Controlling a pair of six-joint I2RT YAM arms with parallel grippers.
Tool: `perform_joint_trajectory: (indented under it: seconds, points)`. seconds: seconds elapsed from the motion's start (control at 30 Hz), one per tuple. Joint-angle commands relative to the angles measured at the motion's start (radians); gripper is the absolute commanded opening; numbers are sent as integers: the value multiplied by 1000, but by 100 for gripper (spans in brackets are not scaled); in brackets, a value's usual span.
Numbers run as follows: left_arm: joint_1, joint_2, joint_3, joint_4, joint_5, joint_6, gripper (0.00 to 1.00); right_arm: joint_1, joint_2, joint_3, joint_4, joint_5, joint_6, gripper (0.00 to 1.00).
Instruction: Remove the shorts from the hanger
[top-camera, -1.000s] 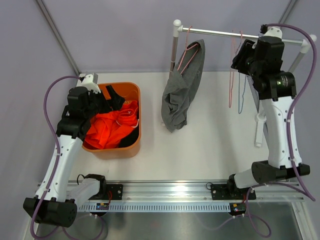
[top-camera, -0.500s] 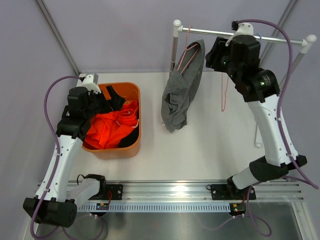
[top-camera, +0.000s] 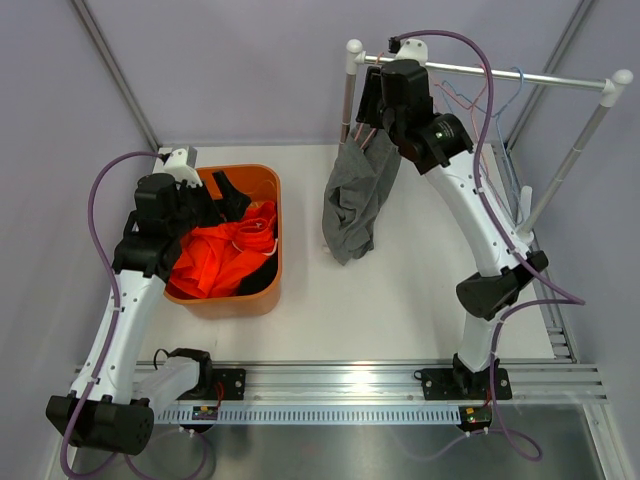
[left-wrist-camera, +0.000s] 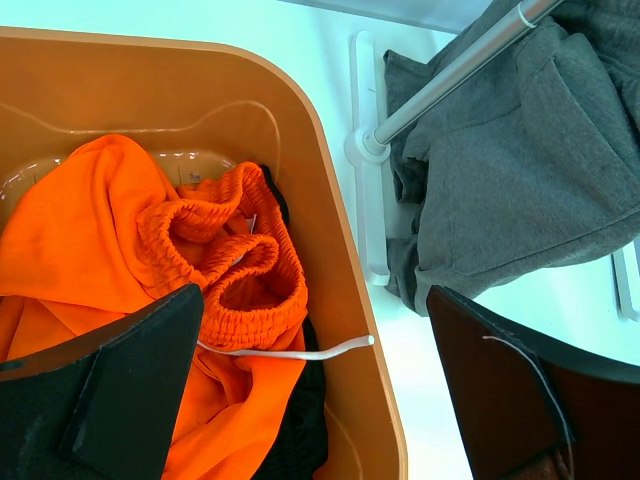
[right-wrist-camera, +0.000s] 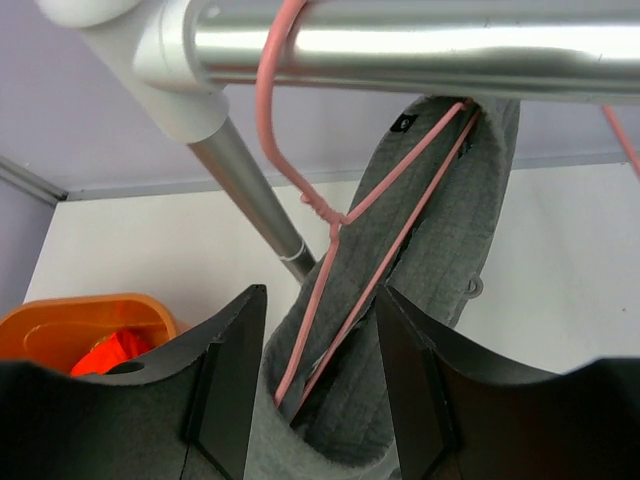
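My right gripper should hold the pink hanger by its twisted neck below the hook (right-wrist-camera: 325, 210), so the waistband stays free for my left gripper to take the shorts off.
Grey shorts (top-camera: 355, 195) hang from a pink hanger (top-camera: 372, 100) at the left end of the rail (top-camera: 540, 77). My right gripper (top-camera: 375, 112) is at the top of them, open. In the right wrist view the right gripper (right-wrist-camera: 320, 390) has its jaws either side of the pink hanger (right-wrist-camera: 335, 218) and the waistband of the grey shorts (right-wrist-camera: 440, 250), not closed on them. Orange shorts (top-camera: 225, 255) and black shorts (top-camera: 232, 195) lie in the orange bin (top-camera: 278, 240). My left gripper (left-wrist-camera: 320, 380) hovers open over the bin's right rim (left-wrist-camera: 330, 220), holding nothing.
Empty pink and blue hangers (top-camera: 480, 92) hang further right on the rail. The rack's left post (top-camera: 349, 95) stands right beside the grey shorts, and its right leg (top-camera: 575, 150) slants down to the table. The rack post (left-wrist-camera: 450, 75) also crosses the left wrist view.
My right arm has swept left along the rail, from the empty hangers at the right end to the grey shorts. Its jaws have widened slightly. The left arm has not moved.
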Motion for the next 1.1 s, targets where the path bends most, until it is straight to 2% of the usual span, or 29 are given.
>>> perform_joint_trajectory:
  seconds: [0.0, 0.2, 0.37, 0.6, 0.87, 1.07]
  points:
    - [-2, -6, -10, 60, 29, 18, 99, 3, 8, -2, 115, 121, 4, 56]
    - [-2, -3, -10, 64, 26, 17, 99, 3, 40, -37, 243, 190, -16, 58]
    - [-2, 2, -11, 62, 26, 20, 99, 2, 133, 67, 206, 210, -14, 59]
    - [-4, 7, -14, 65, 28, 21, 99, 3, 140, 32, 250, 263, -5, 62]
    - [-2, 13, -16, 65, 29, 21, 99, 0, 144, 33, 261, 280, -20, 47]
    - [-2, 16, -16, 67, 33, 21, 99, -8, 141, 23, 243, 273, -19, 45]
